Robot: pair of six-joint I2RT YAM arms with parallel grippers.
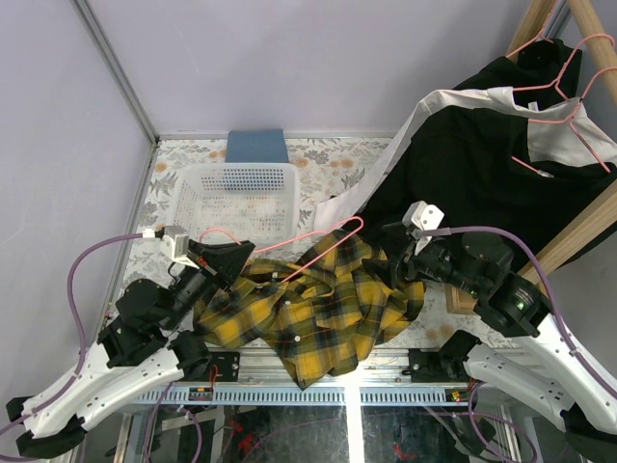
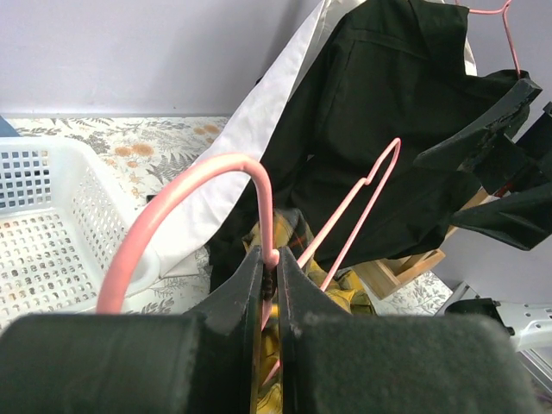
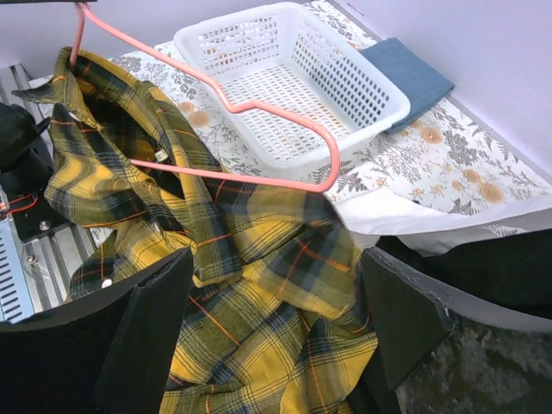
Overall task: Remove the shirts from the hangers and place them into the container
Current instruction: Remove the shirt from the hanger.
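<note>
My right gripper moves to the pink hanger next and grabs its bare sloping arm [image 1: 321, 232], so my left gripper can let go of the hanger and my right gripper can draw it out of the plaid shirt [image 1: 318, 304].
The yellow-and-black plaid shirt [image 1: 318, 304] lies crumpled at the table's near edge, with a pink hanger [image 1: 328, 236] partly inside it. My left gripper [image 1: 241, 262] is shut on that hanger's neck [image 2: 272, 255], just below the hook [image 2: 181, 197]. My right gripper [image 3: 276, 319] hovers open just above the plaid shirt [image 3: 259, 310], its fingers apart with nothing between them. The white container [image 1: 236, 198] stands behind the shirt and holds no garments. Black shirts [image 1: 472, 183] and a white shirt [image 1: 337, 207] hang on more pink hangers [image 1: 564, 111] at the right.
A folded blue cloth [image 1: 256, 147] lies behind the container. A wooden rack [image 1: 578, 227] slants along the right side and carries the hanging garments. The white shirt's tail [image 3: 431, 220] drapes onto the flowered tablecloth [image 1: 328, 159] next to the plaid shirt.
</note>
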